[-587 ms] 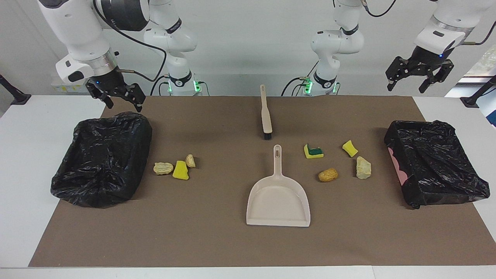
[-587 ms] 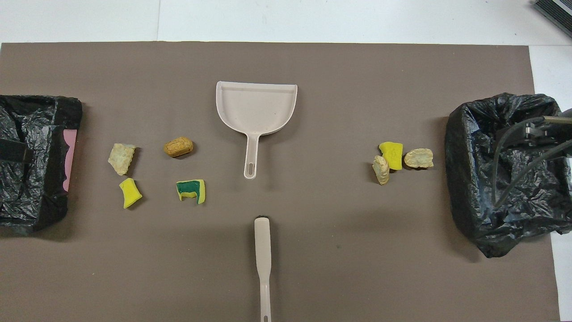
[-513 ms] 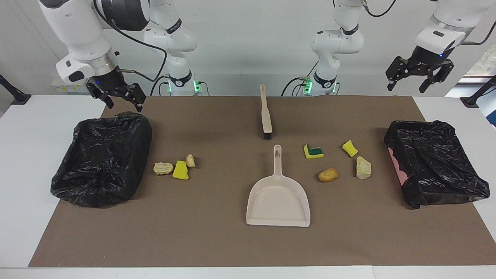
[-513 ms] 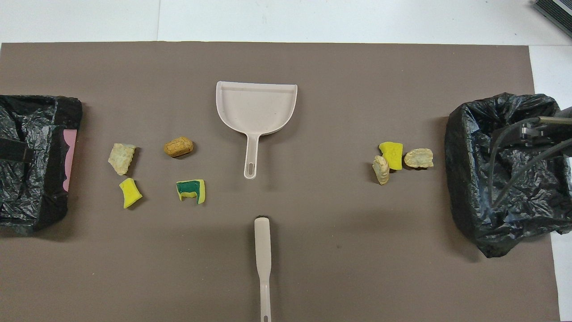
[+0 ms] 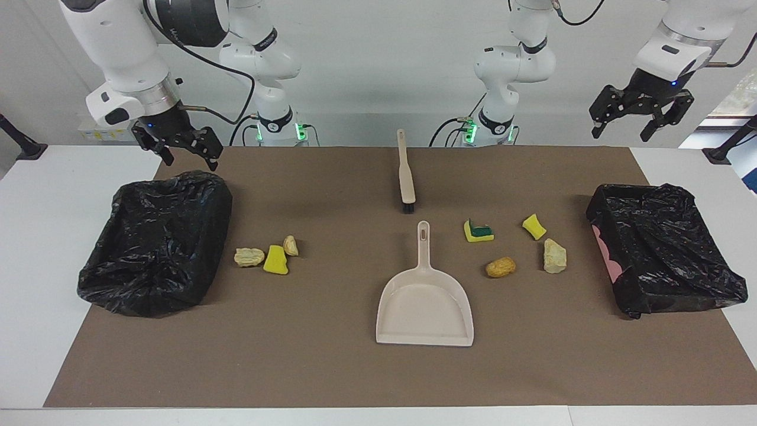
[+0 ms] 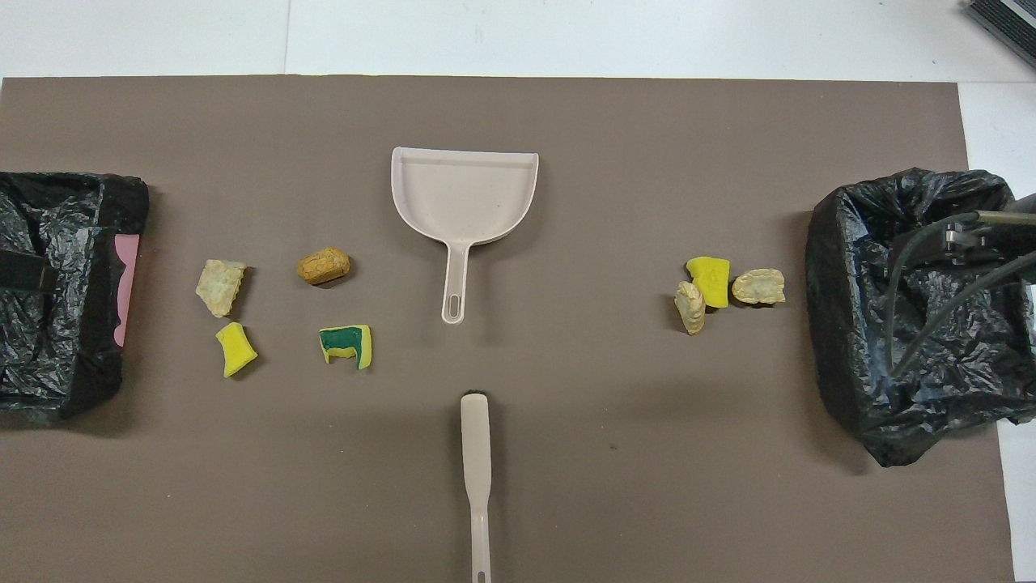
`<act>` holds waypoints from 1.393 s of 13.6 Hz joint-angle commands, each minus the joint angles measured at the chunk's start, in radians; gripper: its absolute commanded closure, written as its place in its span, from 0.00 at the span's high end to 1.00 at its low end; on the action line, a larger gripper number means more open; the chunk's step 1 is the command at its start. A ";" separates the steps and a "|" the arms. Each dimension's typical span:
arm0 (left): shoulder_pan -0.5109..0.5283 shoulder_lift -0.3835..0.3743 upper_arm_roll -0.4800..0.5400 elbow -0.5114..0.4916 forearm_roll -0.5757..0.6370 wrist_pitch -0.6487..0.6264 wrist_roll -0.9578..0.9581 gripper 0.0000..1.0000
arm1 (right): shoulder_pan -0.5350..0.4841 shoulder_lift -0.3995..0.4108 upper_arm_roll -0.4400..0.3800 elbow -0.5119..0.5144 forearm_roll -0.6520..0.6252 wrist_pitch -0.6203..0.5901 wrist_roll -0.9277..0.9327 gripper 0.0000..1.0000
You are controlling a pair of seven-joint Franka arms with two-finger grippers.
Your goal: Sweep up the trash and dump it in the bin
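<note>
I should grab the dustpan by its narrow handle (image 6: 454, 285) with my right gripper next, because the broad scoop (image 6: 464, 193) of the beige dustpan is too wide for the fingers.
The trash lies in two groups on the brown mat. A beige lump (image 5: 249, 257), a yellow chunk (image 5: 275, 260) and a tan lump (image 5: 290, 245) sit beside the bin (image 5: 118, 284) at the right arm's end. A green-layered sponge (image 5: 478, 232), a yellow chunk (image 5: 534, 226), a beige lump (image 5: 555, 255) and an orange-brown lump (image 5: 500, 267) lie toward the other bin (image 5: 627, 296). Between the groups rest a beige dustpan (image 5: 424, 307) and a brush (image 5: 406, 177). My right gripper (image 5: 190, 161) hangs open over its bin's near edge. My left gripper (image 5: 619, 136) hangs open, high above the mat's corner.
Both bins are lined with black bags; pink shows on the wall of the left arm's one (image 6: 125, 283). The brush (image 6: 476, 453) lies nearer the robots than the dustpan (image 6: 464, 198), their handles in line. A cable (image 6: 931, 283) of the right arm crosses over its bin (image 6: 842, 324).
Both grippers have stayed still. Nothing on the table has moved.
</note>
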 commanded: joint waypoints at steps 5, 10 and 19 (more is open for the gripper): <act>0.007 -0.007 -0.007 -0.010 -0.018 0.017 -0.002 1.00 | 0.001 -0.016 0.005 -0.010 0.023 -0.012 -0.004 1.00; -0.008 -0.022 -0.022 -0.038 -0.047 0.022 -0.004 1.00 | -0.002 -0.011 0.008 -0.034 0.118 0.077 -0.001 1.00; -0.305 -0.122 -0.028 -0.315 -0.055 0.163 -0.212 1.00 | 0.194 0.203 0.013 0.032 0.055 0.239 0.062 1.00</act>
